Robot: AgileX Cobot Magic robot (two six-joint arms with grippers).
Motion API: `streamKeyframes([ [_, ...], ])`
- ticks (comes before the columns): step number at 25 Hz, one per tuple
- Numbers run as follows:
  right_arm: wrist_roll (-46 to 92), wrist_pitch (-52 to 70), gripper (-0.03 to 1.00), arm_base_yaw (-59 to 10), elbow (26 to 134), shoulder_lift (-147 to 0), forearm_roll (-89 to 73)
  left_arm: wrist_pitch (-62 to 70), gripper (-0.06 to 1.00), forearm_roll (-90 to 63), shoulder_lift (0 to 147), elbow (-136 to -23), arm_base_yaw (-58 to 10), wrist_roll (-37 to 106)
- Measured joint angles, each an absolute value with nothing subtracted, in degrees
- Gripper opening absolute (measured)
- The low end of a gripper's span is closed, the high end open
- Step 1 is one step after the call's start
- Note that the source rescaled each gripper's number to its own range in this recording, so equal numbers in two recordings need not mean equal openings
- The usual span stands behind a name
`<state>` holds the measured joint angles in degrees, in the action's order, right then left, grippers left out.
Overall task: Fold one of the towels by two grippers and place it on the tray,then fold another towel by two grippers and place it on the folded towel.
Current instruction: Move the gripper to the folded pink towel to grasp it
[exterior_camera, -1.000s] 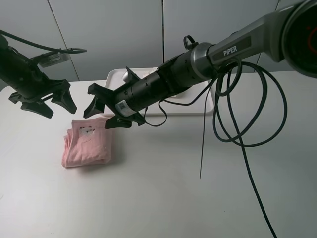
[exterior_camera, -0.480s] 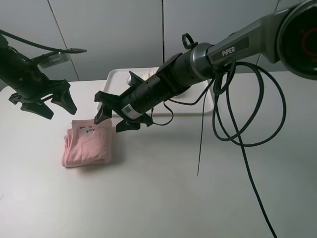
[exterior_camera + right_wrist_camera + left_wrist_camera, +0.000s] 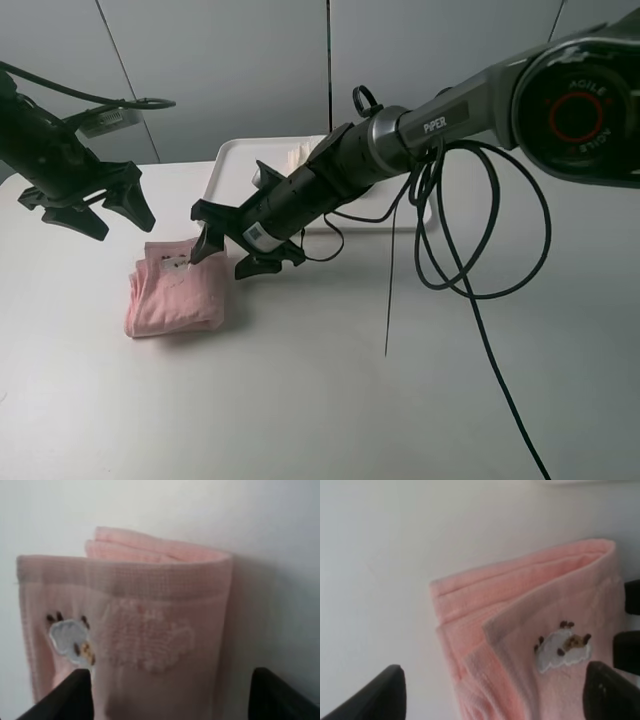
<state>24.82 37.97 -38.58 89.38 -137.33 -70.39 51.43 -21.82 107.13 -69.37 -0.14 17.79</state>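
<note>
The folded pink towel needs to go on the cream-white towel, so my right gripper should next grab it by its edge beside the sheep patch.
The pale pink towel lies folded on the white table at the left, with a small sheep patch on top. My right gripper reaches across the middle and hovers open at the towel's right edge, one finger on each side of its far corner. Up and to the left of the towel, my left gripper hangs open, holding nothing. The left wrist view shows the pink towel below that gripper. In the right wrist view the pink towel fills the space before my right gripper. The cream-white towel lies on the tray, mostly hidden by the right arm.
Black cables loop down from the right arm over the table's right half. A grey panelled wall stands behind the tray. Bare white table lies in front of the pink towel.
My right gripper has dropped and moved slightly right, from just above the towel's far right corner down to its right edge. The left arm and the pink towel have not moved.
</note>
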Motion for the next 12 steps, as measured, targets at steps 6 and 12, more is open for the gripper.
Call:
streamKeyframes([
  [6, 24.59, 36.51, 0.70, -40.61, 89.78, -137.75, -69.65, 51.43, 0.93, -21.82, 107.13, -69.37, -0.14, 17.92],
  [12, 24.59, 35.24, 0.56, -42.29, 89.87, -137.75, -68.57, 51.43, 0.93, -21.92, 107.13, -69.37, -0.14, 18.04],
])
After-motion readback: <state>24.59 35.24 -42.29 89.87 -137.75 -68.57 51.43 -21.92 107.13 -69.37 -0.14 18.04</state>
